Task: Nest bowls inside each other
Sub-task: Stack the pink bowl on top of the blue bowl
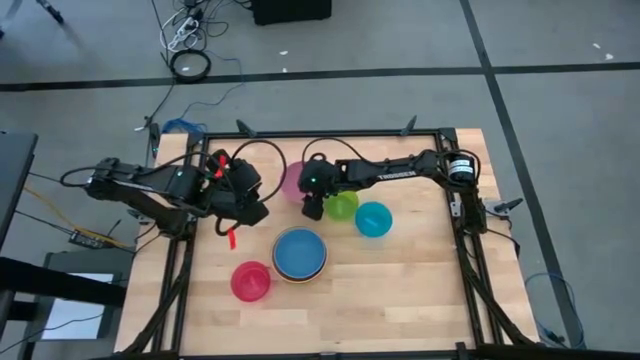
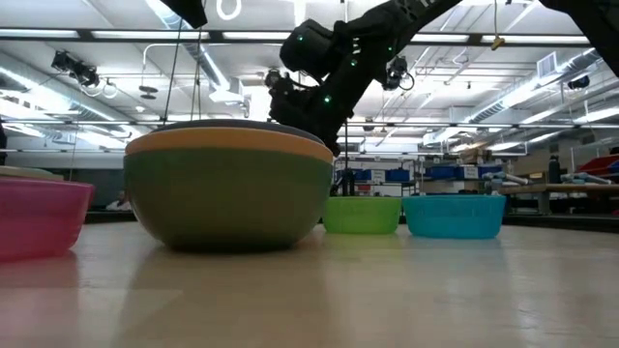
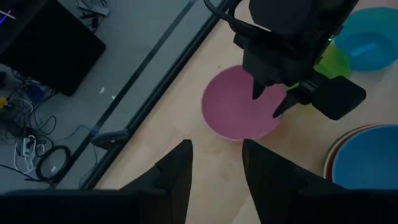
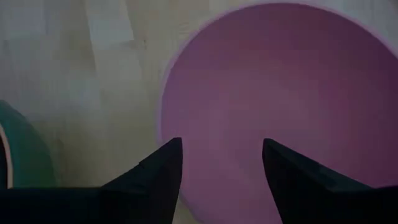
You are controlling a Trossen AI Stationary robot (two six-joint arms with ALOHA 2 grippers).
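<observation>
The pink bowl needs to nest inside the blue bowl [image 1: 300, 250], so my right gripper will grab the pink bowl by its rim [image 1: 290, 198] next.
A pink bowl [image 1: 290, 178] [image 3: 233, 106] [image 4: 280, 81] sits upright on the wooden table toward its far side. My right gripper [image 1: 311, 202] [image 3: 268, 99] [image 4: 221, 158] stands open above it, slanting down, both fingertips over the bowl's inside by its rim; whether they touch it I cannot tell. My left gripper [image 1: 262, 208] [image 3: 216, 152] hangs open with nothing between its fingers, above the table left of the pink bowl. A blue bowl [image 1: 300, 250] sits nested in an orange bowl, itself inside a dark green bowl [image 2: 229, 198].
A lime green bowl [image 1: 343, 207] [image 2: 362, 215] and a teal bowl [image 1: 374, 219] [image 2: 455, 215] stand right of the pink one. A red bowl [image 1: 251, 281] [image 2: 39, 217] stands near the front left. Bare table lies at the front right.
</observation>
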